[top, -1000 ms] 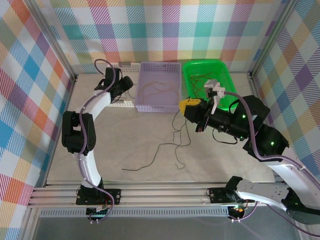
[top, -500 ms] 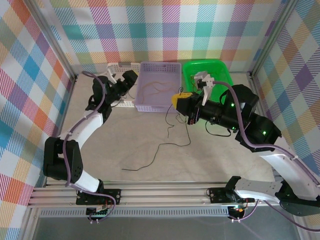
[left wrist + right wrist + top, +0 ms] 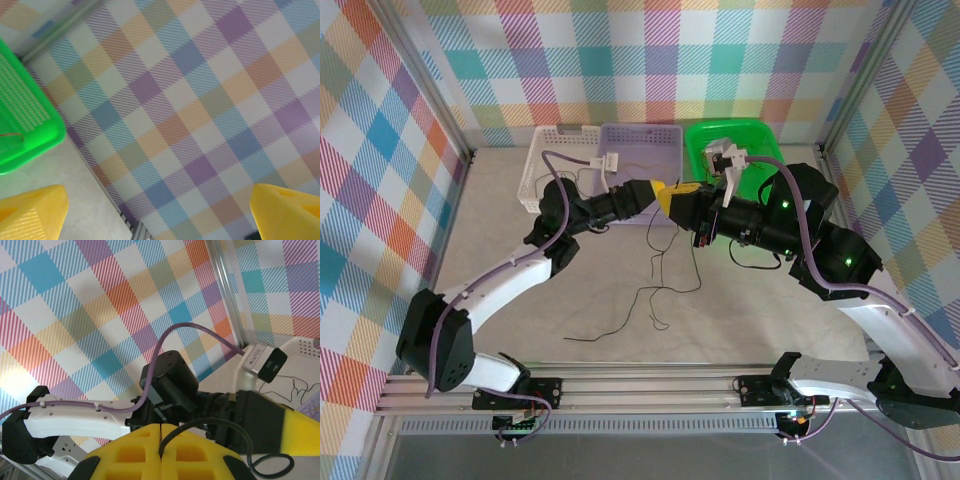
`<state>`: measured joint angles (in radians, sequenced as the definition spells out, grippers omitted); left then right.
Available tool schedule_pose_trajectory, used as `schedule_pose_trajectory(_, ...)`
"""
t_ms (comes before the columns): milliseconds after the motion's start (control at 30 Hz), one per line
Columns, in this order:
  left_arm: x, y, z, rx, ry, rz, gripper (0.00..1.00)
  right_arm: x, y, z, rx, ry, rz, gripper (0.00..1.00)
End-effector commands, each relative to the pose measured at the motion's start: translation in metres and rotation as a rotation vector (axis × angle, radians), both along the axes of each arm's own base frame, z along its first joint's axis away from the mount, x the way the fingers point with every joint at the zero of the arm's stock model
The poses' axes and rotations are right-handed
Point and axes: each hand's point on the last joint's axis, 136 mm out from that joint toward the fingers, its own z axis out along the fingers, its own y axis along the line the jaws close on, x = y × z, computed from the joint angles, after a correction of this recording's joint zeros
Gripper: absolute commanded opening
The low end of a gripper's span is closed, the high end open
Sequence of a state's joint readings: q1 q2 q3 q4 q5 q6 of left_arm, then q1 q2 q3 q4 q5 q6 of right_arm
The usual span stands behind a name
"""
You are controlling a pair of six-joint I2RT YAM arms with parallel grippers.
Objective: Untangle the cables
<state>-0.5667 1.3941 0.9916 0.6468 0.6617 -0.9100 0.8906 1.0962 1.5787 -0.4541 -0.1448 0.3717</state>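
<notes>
The black cable has a raised part beside the right gripper's pinch. My left gripper needs to grab the cable by that part next, to pull it free and untangle it.
My right gripper (image 3: 688, 195) (image 3: 160, 432) hovers in front of the purple basket (image 3: 665, 137), shut on a black cable (image 3: 200, 424) pinched between its yellow fingers. From there, thin dark cables (image 3: 658, 262) hang to the table and trail left as a black strand (image 3: 610, 328). My left gripper (image 3: 662, 192) (image 3: 157, 202) is stretched across right beside the right one, open wide with nothing between its yellow fingertips (image 3: 35, 210). A thin orange cable (image 3: 12, 135) lies in the green basket (image 3: 25, 110). The purple basket's contents are only partly hidden by the arms.
A white basket (image 3: 542, 160) stands left of the purple one and a green basket (image 3: 760, 140) to its right, all along the back wall. Plaid walls close in the table on three sides. A thin black wire (image 3: 287, 382) lies inside the white basket (image 3: 307, 346).
The left arm has swung from the white basket rightward to meet the right gripper, and its jaws have opened wide. The right gripper drifted slightly left, still shut on the cable.
</notes>
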Motion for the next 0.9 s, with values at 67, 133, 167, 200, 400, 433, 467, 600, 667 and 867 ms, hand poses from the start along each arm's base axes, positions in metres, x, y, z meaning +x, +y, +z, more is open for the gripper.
schedule_pose_trajectory(67,-0.047,-0.011,0.006,0.009,-0.103,-0.12,0.93,-0.011,-0.001,0.021,0.063,-0.009,0.042,0.0)
schedule_pose_trajectory(133,-0.057,-0.016,0.004,0.021,-0.113,-0.147,0.93,-0.012,0.0,0.022,0.067,-0.009,0.048,0.0)
schedule_pose_trajectory(167,-0.061,-0.018,0.004,0.026,-0.116,-0.157,0.92,-0.012,0.0,0.023,0.069,-0.008,0.053,0.0)
schedule_pose_trajectory(200,-0.064,-0.018,0.004,0.027,-0.121,-0.165,0.92,-0.012,0.001,0.023,0.07,-0.007,0.052,0.0)
schedule_pose_trajectory(400,-0.079,-0.02,0.009,0.022,-0.142,-0.203,0.92,-0.011,0.002,0.024,0.07,-0.004,0.054,0.0)
schedule_pose_trajectory(433,-0.081,-0.021,0.01,0.023,-0.142,-0.211,0.92,-0.011,0.002,0.025,0.069,-0.005,0.053,0.0)
schedule_pose_trajectory(467,-0.084,-0.021,0.011,0.021,-0.146,-0.218,0.92,-0.011,0.002,0.025,0.07,-0.004,0.052,0.0)
schedule_pose_trajectory(600,-0.093,-0.025,0.012,0.03,-0.159,-0.243,0.91,-0.011,0.003,0.027,0.074,-0.002,0.058,0.0)
schedule_pose_trajectory(667,-0.097,-0.027,0.01,0.051,-0.166,-0.25,0.91,-0.011,0.006,0.028,0.076,0.0,0.068,0.0)
schedule_pose_trajectory(867,-0.103,-0.033,0.003,0.096,-0.175,-0.265,0.9,-0.012,0.01,0.029,0.078,0.012,0.088,0.0)
